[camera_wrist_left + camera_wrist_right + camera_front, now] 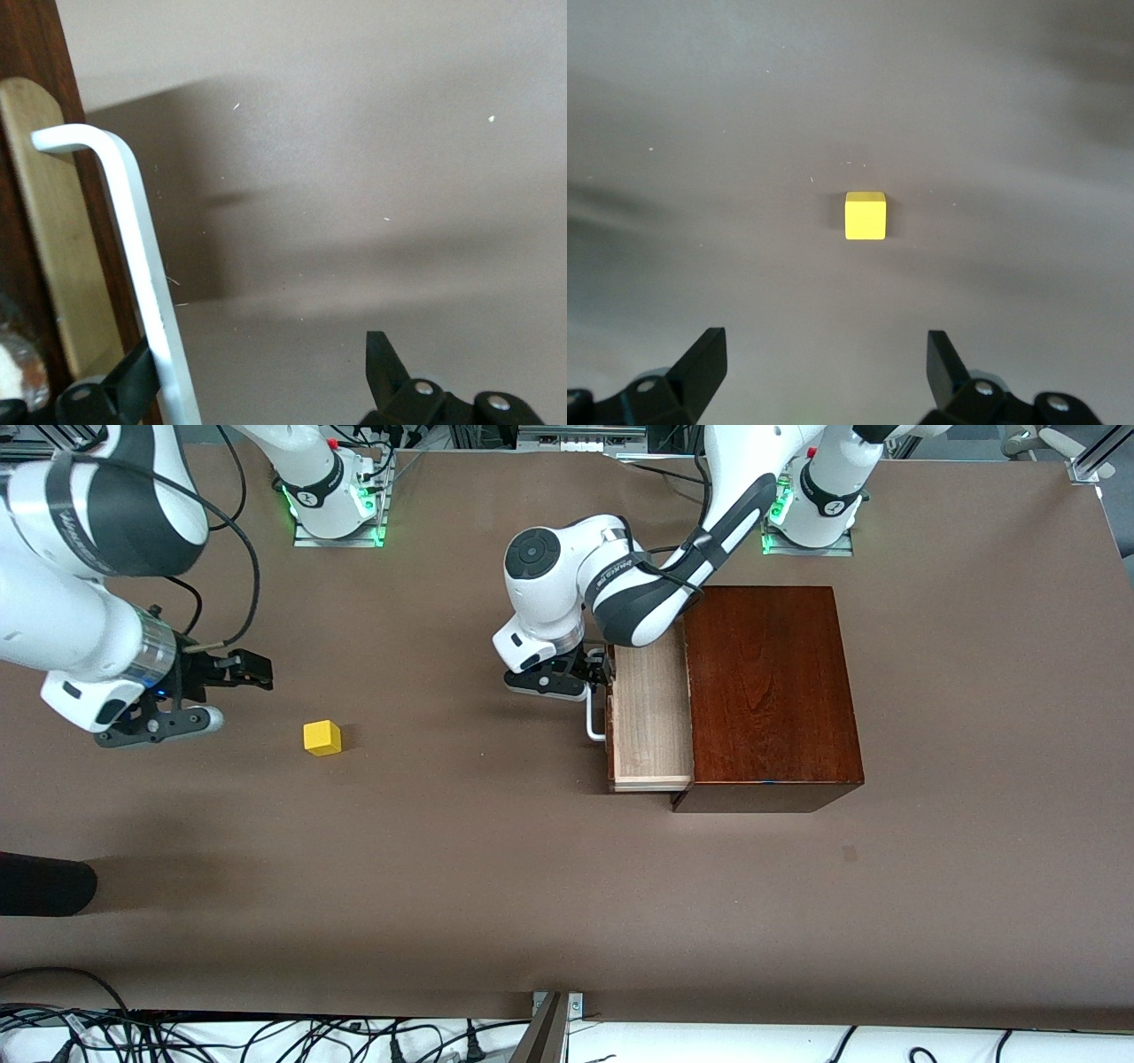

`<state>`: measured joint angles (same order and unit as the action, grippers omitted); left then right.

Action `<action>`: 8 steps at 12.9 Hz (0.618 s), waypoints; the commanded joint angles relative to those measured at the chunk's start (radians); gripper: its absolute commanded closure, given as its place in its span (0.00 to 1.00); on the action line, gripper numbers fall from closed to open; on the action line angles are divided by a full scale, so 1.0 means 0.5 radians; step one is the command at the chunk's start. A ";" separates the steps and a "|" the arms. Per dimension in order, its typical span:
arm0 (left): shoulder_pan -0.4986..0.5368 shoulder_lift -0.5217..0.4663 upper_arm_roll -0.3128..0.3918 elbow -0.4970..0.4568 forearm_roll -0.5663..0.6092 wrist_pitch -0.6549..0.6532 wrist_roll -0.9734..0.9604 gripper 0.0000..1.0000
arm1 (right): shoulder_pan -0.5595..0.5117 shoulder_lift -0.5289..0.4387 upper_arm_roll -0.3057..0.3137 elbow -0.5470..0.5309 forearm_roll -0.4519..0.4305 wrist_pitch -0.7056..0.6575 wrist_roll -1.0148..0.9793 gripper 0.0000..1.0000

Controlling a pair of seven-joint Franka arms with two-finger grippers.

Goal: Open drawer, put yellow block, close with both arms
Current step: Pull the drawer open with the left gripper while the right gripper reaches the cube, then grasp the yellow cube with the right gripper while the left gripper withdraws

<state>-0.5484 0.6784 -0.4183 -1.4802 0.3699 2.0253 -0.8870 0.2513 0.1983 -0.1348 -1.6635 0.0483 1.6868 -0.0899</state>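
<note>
My right gripper should next grab the yellow block (322,737) by the block's opposite sides to put it into the open drawer (651,717).
The drawer (651,717) stands partly pulled out of the dark mahogany box (771,691), and its pale-wood tray shows empty. My left gripper (592,676) is at the drawer's white bar handle (594,724). In the left wrist view my left gripper (261,350) is open, with one finger against the handle (133,230) and the other well apart from it. The yellow block (322,737) lies on the table toward the right arm's end. My right gripper (246,670) hangs open and empty over the table beside the block. In the right wrist view my right gripper (826,354) has the block (865,215) ahead of its spread fingers.
The brown table (496,886) carries only the box and the block. A dark object (44,884) reaches in at the table's edge at the right arm's end. Cables (266,1036) run along the edge nearest the front camera.
</note>
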 commanded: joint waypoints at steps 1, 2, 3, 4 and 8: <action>-0.005 -0.059 0.002 0.074 -0.034 -0.095 0.019 0.00 | 0.004 -0.044 0.000 -0.249 -0.032 0.221 -0.032 0.00; -0.002 -0.108 0.002 0.077 -0.034 -0.196 0.022 0.00 | 0.004 -0.041 0.000 -0.354 -0.029 0.356 -0.032 0.00; 0.001 -0.169 0.002 0.077 -0.037 -0.291 0.022 0.00 | 0.004 -0.032 0.000 -0.467 -0.029 0.524 -0.038 0.00; 0.026 -0.239 0.002 0.077 -0.040 -0.383 0.019 0.00 | 0.001 -0.019 0.000 -0.553 -0.029 0.659 -0.056 0.00; 0.225 -0.522 0.002 0.077 -0.040 -0.727 0.016 0.00 | 0.001 0.134 0.003 -0.597 -0.020 0.823 -0.059 0.00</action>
<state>-0.4962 0.4973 -0.4155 -1.4180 0.3699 1.7242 -0.8870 0.2515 0.2422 -0.1347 -1.9491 0.0478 2.0573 -0.1027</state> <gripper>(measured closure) 0.000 0.000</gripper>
